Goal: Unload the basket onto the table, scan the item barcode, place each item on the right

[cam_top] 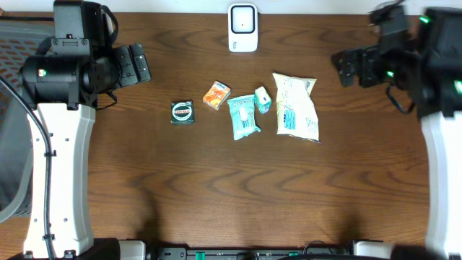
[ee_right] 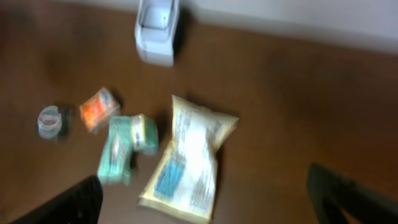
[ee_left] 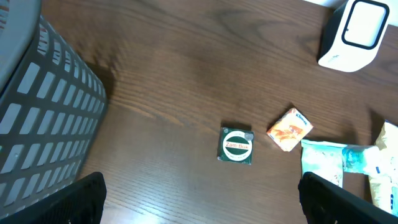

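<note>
The cream bag's broad sides should stay free to scan the barcode, so my right gripper should pinch the bag by the long side edge [cam_top: 313,111] [ee_right: 214,167] nearest it.
A white barcode scanner [cam_top: 243,27] stands at the table's far edge. In front of it lie a green tin [cam_top: 182,112], an orange packet [cam_top: 216,95], a teal tissue pack [cam_top: 243,116], a small teal box [cam_top: 263,100] and a cream bag [cam_top: 296,105]. My left gripper [cam_top: 138,63] hovers open at the far left, nothing between its fingers [ee_left: 81,199]. It looks down on the tin [ee_left: 237,145] and the orange packet [ee_left: 290,129]. My right gripper [cam_top: 346,68] hovers open at the far right, empty. Its blurred view shows the bag [ee_right: 189,158] and the scanner [ee_right: 157,31].
A grey mesh basket [ee_left: 37,106] stands on the table, at its left side, beside the left arm [cam_top: 65,72]. Bare wood lies in front of the items, toward the near edge.
</note>
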{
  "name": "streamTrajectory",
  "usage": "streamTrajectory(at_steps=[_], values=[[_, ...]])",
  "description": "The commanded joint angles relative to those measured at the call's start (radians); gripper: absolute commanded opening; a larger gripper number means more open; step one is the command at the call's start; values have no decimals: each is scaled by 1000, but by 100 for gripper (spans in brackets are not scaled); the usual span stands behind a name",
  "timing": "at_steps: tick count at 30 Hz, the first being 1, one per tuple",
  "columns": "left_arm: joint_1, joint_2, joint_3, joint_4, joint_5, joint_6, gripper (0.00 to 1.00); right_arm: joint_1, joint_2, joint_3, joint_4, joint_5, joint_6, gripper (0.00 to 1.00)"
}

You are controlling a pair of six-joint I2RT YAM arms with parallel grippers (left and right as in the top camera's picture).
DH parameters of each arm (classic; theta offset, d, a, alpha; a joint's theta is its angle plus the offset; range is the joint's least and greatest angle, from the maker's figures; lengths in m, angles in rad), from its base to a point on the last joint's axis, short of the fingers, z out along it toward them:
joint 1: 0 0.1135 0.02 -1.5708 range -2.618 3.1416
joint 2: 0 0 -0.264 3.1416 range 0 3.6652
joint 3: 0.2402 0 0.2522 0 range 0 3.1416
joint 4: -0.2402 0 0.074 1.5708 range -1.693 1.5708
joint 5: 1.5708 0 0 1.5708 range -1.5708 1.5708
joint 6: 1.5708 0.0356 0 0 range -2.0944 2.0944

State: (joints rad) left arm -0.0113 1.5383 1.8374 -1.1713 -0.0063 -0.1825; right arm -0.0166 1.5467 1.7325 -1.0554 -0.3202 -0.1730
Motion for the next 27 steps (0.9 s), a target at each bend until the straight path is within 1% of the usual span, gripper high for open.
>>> streamTrajectory(at_steps=[1,4,10,13,16,20,23,25,27], values=[[0,5,-1,-3,-5,3,98,-2,82,32,-72,-34,-32,99],[0,5,-1,-3,-5,3,98,-2,175,32,-122,-48,-23,99],[0,5,-1,-3,-5,3,98,-6,346,32,-111,-22,-6,99],[0,5,-1,-3,-5,3,98,-16,436,32,-84,-39,17,99],[0,5,-1,-2,-5,3,98,-47,546,32,-34,-187,10,98],[0,5,-1,-3,-5,3,98,-82,634,32,-14,-389,-60,89],[0,5,-1,-3,-5,3,98,-85,702,32,-14,-423,-72,85],[0,5,-1,-3,-5,3,98,-80,737,32,-14,-427,-71,75],[0,5,-1,-3,-5,3,98,-72,769,32,-15,-431,-71,60]])
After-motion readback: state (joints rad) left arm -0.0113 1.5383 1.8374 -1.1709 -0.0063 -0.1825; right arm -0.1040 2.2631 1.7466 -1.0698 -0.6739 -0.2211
